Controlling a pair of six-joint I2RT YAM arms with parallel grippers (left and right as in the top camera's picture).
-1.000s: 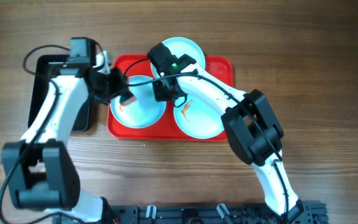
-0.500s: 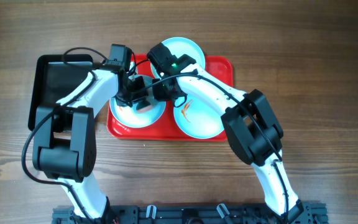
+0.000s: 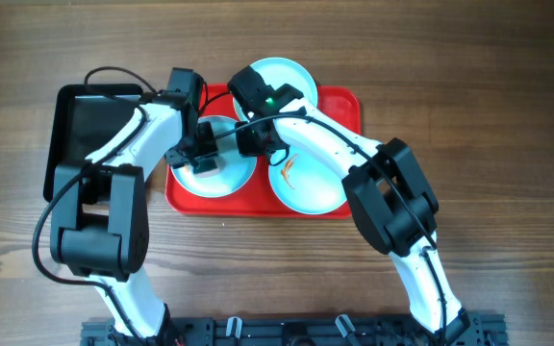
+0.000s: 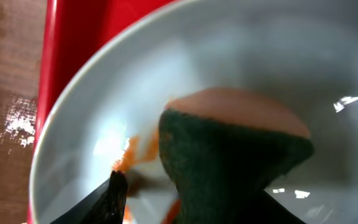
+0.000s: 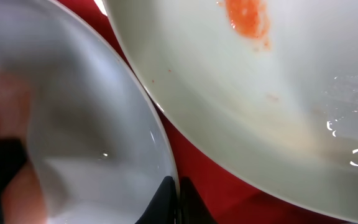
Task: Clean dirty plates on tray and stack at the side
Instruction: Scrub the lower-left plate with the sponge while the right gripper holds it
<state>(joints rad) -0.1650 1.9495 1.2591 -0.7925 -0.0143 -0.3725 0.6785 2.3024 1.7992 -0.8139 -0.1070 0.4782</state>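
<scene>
I will grab the standing sponge across its sides with my left gripper next. Then it can wipe smears off the plate.
Three turquoise-rimmed white plates lie on the red tray [image 3: 346,108]: a far one [image 3: 287,75], a left one [image 3: 221,179] and a right one [image 3: 314,190] with an orange smear. My left gripper [image 3: 203,154] hangs over the left plate [image 4: 104,106], which has orange smears of its own. A dark green and pink sponge [image 4: 229,155] stands on that plate between its fingers. The gripper [image 4: 194,194] is open, with a gap between its left finger [image 4: 114,194] and the sponge. My right gripper [image 5: 174,186] is shut on the left plate's rim [image 5: 157,134], beside the smeared right plate [image 5: 260,93].
A smaller glossy black tray [image 3: 85,135] sits on the wooden table just left of the red tray. The left arm reaches over the red tray's left side, the right arm crosses its right half, and a cable loops above the black tray.
My left arm came down to the left plate. Its jaws have since parted around the sponge. The right gripper has not moved.
</scene>
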